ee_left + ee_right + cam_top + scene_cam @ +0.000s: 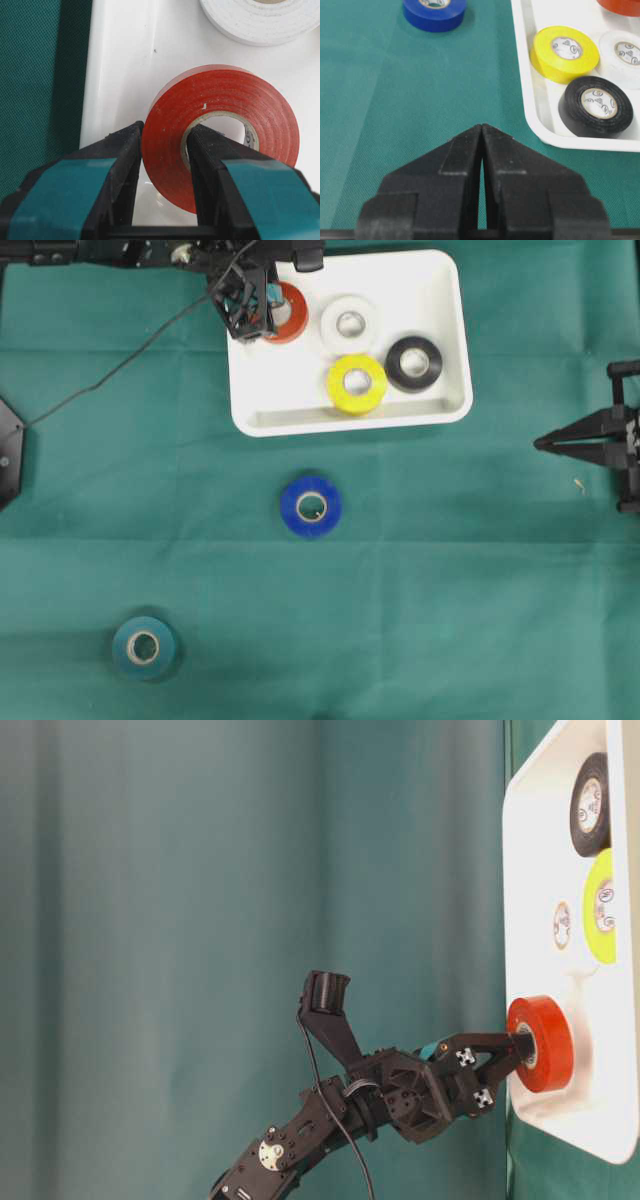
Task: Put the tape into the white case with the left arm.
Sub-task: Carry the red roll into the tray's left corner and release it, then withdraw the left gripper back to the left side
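My left gripper should open: the red tape's lower edge is above the white case's bottom, so the red tape would lie in the case (pixel 300 420).
A red tape (pixel 291 313) roll is pinched through its wall by my left gripper (pixel 262 312), which is shut on it: one teal-banded finger (pixel 125 150) is outside the roll, the other inside its core. The roll (pixel 225 95) is tilted in the far left corner of the white case (pixel 300 420), close over its floor (pixel 120 60); contact cannot be judged. From table level the red tape (pixel 545 1042) sits at the tip of the left gripper (pixel 520 1050). My all-black right gripper (pixel 540 443) is shut and holds nothing, at the table's right edge.
Inside the case lie a white tape (pixel 349 324), a yellow tape (pixel 357 382) and a black tape (pixel 414 363). A blue tape (pixel 311 506) lies on the green cloth below the case, and a teal tape (pixel 145 647) at the near left.
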`<state>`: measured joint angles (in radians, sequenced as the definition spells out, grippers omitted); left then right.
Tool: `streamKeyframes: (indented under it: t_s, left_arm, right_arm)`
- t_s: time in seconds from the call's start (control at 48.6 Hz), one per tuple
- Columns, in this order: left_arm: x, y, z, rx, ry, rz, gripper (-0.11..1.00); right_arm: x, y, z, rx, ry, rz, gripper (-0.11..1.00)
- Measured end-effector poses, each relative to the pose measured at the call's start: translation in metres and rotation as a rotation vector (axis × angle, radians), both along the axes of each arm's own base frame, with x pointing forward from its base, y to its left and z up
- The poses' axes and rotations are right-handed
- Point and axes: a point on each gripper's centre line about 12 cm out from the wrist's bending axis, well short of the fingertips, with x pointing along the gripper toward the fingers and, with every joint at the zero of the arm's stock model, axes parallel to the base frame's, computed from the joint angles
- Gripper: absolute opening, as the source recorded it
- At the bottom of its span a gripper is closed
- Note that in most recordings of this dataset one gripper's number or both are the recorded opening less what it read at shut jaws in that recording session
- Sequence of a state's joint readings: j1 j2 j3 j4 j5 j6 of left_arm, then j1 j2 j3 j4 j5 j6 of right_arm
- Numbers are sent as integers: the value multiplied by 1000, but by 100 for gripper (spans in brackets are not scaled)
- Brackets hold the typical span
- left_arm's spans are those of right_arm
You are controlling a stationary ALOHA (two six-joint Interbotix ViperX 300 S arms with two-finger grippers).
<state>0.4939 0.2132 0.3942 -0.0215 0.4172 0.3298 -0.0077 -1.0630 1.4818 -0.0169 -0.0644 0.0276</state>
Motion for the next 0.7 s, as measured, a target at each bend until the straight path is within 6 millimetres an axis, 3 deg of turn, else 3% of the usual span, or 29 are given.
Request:
streamKeyframes:
  t_s: [0.391, 0.597, 0.659, 0.7]
  left_arm:
    - [0, 0, 0, 0, -2, 1, 26]
    - [1, 1, 1, 6, -11, 0, 83]
    - [1, 1, 0, 6, -13, 1, 94]
    - [1, 0, 0, 6, -13, 1, 95]
  right_arm:
    - [0, 0, 0, 0, 0, 0, -9]
    - [0, 0, 0, -1, 0, 1, -9]
    - [0, 0, 1, 0, -2, 0, -9]
    - [0, 0, 0, 0, 0, 0, -9]
